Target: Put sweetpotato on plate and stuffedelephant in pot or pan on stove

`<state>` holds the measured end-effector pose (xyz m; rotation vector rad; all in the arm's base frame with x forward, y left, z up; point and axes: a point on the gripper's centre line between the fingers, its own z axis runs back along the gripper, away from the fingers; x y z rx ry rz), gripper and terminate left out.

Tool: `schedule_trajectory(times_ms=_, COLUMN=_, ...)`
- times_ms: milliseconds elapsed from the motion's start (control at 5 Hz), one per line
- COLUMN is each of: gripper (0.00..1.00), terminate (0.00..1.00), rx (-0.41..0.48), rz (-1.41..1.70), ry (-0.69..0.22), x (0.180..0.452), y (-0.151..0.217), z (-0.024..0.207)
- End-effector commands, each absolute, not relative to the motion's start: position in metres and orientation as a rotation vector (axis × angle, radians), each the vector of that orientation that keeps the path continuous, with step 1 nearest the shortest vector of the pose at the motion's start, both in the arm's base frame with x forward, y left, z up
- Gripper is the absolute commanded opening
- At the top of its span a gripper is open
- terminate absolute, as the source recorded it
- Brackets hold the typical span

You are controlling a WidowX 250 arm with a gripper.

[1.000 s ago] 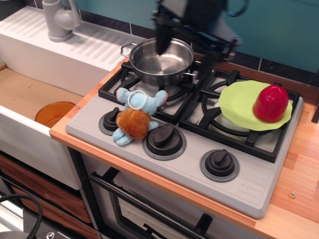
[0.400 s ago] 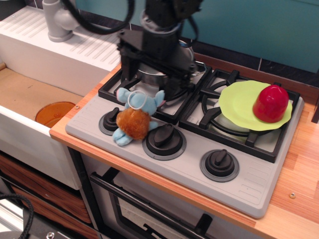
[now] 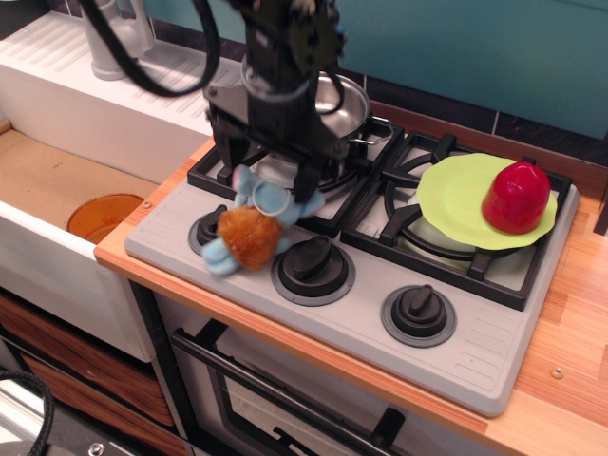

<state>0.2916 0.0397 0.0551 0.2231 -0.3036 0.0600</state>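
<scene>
My gripper should grab the stuffed elephant by its light-blue head (image 3: 270,197) next, so that the stuffed elephant can go into the steel pot (image 3: 344,101).
The stuffedelephant (image 3: 249,236) lies on the front left of the stove (image 3: 475,332), between the knobs and the left grate, its light-blue head under my gripper. My gripper (image 3: 268,185) is low over it, the fingers (image 3: 307,182) spread and standing on either side of the head, at its ears. The steel pot (image 3: 344,101) sits on the back left burner, mostly hidden behind my arm. The dark-red sweetpotato (image 3: 516,197) rests on the lime-green plate (image 3: 456,195) on the right burners.
Black knobs (image 3: 313,258) line the stove's front. A sink with an orange-brown disc (image 3: 103,217) lies to the left, with a grey faucet (image 3: 119,38) and a white drainer behind it. A wooden counter (image 3: 570,370) runs along the right.
My arm came from above the pot forward and down onto the stuffedelephant. The toy has shifted slightly, its lower foot swung to the left. The sweetpotato and plate have not moved.
</scene>
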Motion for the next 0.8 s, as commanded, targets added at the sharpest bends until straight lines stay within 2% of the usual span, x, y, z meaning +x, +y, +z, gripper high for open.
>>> schedule_trajectory(times_ms=0, gripper=1.00, terminate=0.00, rx=0.228, rz=0.090, ry=-0.342, x=0.2791, y=0.0426, z=0.0538)
schedule_trajectory(times_ms=200, gripper=1.00, terminate=0.00, rx=0.223, rz=0.114, ry=-0.335, x=0.2790, y=0.0435, z=0.0536)
schedule_trajectory(times_ms=400, gripper=0.00, terminate=0.00, rx=0.212, rz=0.135, ry=-0.325, x=0.2790, y=0.0441, z=0.0535)
schedule_trajectory(times_ms=600, gripper=0.00, terminate=0.00, rx=0.210, rz=0.122, ry=-0.304, x=0.2783, y=0.0434, z=0.0524)
